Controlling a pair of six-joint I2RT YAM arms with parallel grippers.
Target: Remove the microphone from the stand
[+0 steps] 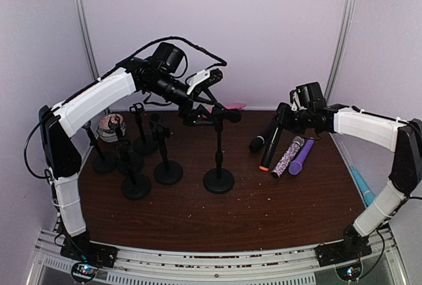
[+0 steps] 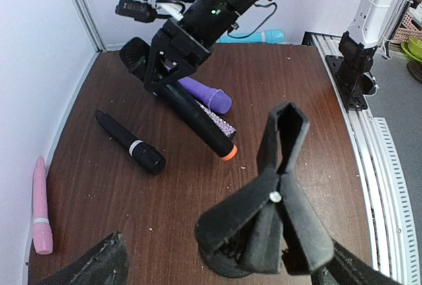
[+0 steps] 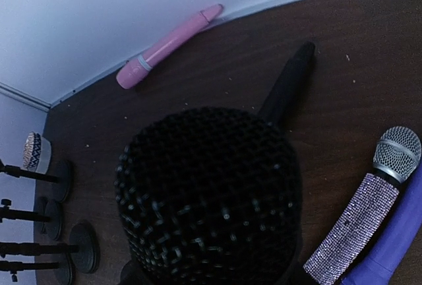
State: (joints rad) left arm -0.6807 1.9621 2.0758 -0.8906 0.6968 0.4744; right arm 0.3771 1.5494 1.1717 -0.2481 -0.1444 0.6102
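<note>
The orange tip is near the wood and the mesh head (image 3: 208, 192) high above, so the microphone would topple. My right gripper keeps holding it until its head is lower.
The black microphone (image 1: 269, 150) with an orange end hangs tilted over the right of the table, its orange tip low near the wood. My right gripper (image 1: 283, 121) is shut on its upper part. Its mesh head (image 3: 208, 192) fills the right wrist view and hides the fingers. The stand (image 1: 218, 166) is mid-table, and its clip (image 2: 280, 186) holds nothing. My left gripper (image 1: 201, 110) hovers at that clip, open, one finger (image 2: 92, 265) on each side of it.
Lying on the right are a black mic (image 1: 258, 141), a glitter mic (image 1: 288, 156) and a purple mic (image 1: 302, 158). A pink mic (image 1: 231, 107) lies by the back wall, a light-blue one (image 1: 361, 186) at the right edge. Several stands (image 1: 135, 166) crowd the left.
</note>
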